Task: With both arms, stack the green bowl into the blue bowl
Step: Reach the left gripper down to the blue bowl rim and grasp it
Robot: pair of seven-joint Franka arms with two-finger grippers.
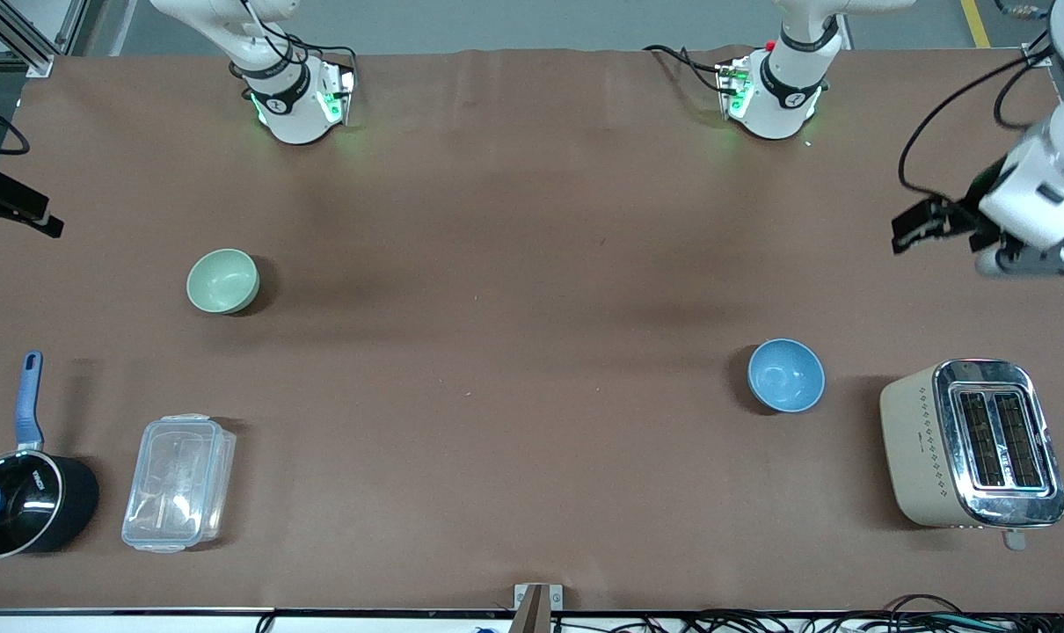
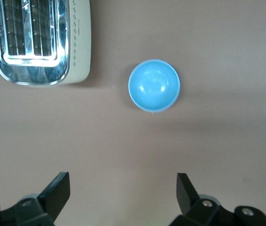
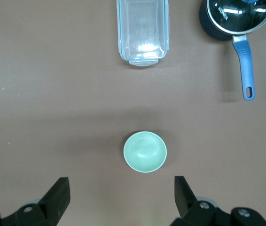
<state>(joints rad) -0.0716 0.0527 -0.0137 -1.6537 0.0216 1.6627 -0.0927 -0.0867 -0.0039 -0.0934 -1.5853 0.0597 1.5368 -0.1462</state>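
Note:
My left gripper grabs the blue bowl by its rim (image 1: 787, 339) next, so its open inside stays free to take the green bowl (image 1: 222, 280).
The green bowl (image 1: 222, 280) stands upright and empty on the brown table toward the right arm's end; it also shows in the right wrist view (image 3: 144, 151). The blue bowl (image 1: 786, 375) stands upright and empty toward the left arm's end, beside the toaster, and shows in the left wrist view (image 2: 153, 85). My right gripper (image 3: 122, 190) is open and empty, high above the table at its end (image 1: 18, 215). My left gripper (image 2: 123, 188) is open and empty, high at the other end (image 1: 928, 224). Neither gripper touches a bowl.
A cream and chrome toaster (image 1: 972, 444) stands near the blue bowl, toward the left arm's end. A clear plastic lidded box (image 1: 178, 482) and a black saucepan with a blue handle (image 1: 18, 492) lie nearer the front camera than the green bowl.

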